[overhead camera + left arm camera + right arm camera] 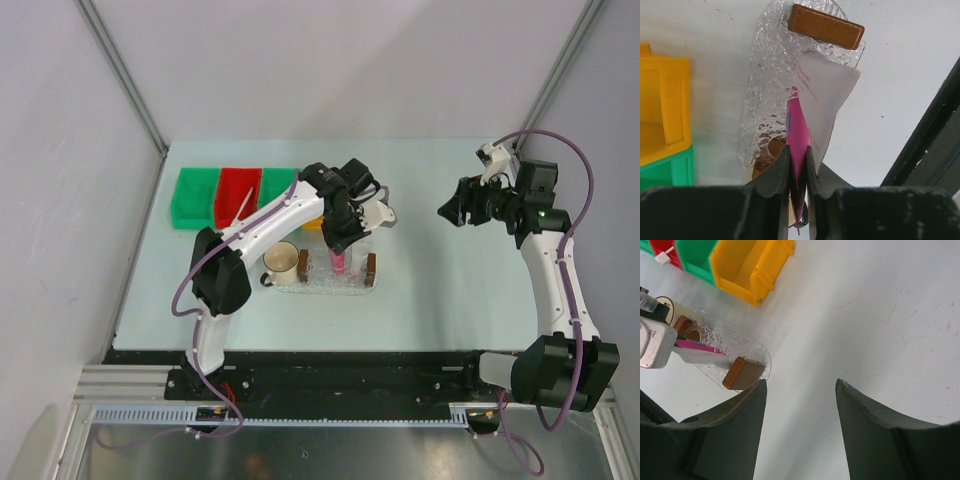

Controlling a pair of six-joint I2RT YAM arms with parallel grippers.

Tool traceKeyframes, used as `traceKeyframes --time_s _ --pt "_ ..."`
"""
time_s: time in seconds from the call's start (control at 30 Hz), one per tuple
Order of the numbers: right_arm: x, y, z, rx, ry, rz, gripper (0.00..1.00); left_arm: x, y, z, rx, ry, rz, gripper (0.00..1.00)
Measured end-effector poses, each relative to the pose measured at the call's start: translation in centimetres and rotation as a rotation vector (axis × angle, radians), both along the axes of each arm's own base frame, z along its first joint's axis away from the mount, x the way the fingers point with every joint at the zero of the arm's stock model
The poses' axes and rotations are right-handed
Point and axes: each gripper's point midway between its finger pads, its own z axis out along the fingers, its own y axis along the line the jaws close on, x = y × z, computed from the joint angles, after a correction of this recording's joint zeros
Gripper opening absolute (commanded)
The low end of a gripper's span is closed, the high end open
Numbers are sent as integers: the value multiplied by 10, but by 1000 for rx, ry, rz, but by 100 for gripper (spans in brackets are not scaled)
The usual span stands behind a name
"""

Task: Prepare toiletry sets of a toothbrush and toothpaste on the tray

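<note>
The pink toothpaste's lower end is at the clear tray [335, 285], between the brown blocks, so I should open my left gripper now and let the toothpaste go.
My left gripper [341, 243] is shut on the pink toothpaste [338, 262] and holds it upright just above the clear tray [335, 285], between its two brown end blocks. In the left wrist view the fingers [781, 167] pinch the pink tube [798, 127], whose flat white end [822, 95] hangs over the tray [765, 75]. A slim white toothbrush [243, 206] leans in the red bin [236, 193]. My right gripper [450, 211] is open and empty, raised over bare table to the right; in its wrist view [800, 384] the tray [747, 347] lies to the left.
Green bins [194, 195] flank the red one at the back left. A yellow bin [750, 265] stands behind the tray. A cream cup [282, 262] lies against the tray's left end. The table's left edge [140, 250] is near the bins.
</note>
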Motion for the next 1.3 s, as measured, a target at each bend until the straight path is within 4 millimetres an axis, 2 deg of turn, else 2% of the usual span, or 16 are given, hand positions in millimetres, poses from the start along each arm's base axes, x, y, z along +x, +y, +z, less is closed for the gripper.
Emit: traceKeyframes --time_s 0.33,0.77,0.97,1.17,1.3 --pt "0 -1 0 4 1 0 62 0 0 0 4 -4 -1 22" --pt "-1 -1 -2 10 5 2 62 -3 -1 0 11 -4 -7 30" --pt "-1 -1 -2 10 6 1 62 -3 -1 0 13 -5 -8 37" --pt "-2 -1 -3 11 8 3 62 -3 0 0 14 -4 -7 49" --pt "-2 0 -4 13 12 5 63 -3 -1 3 8 -9 -7 51"
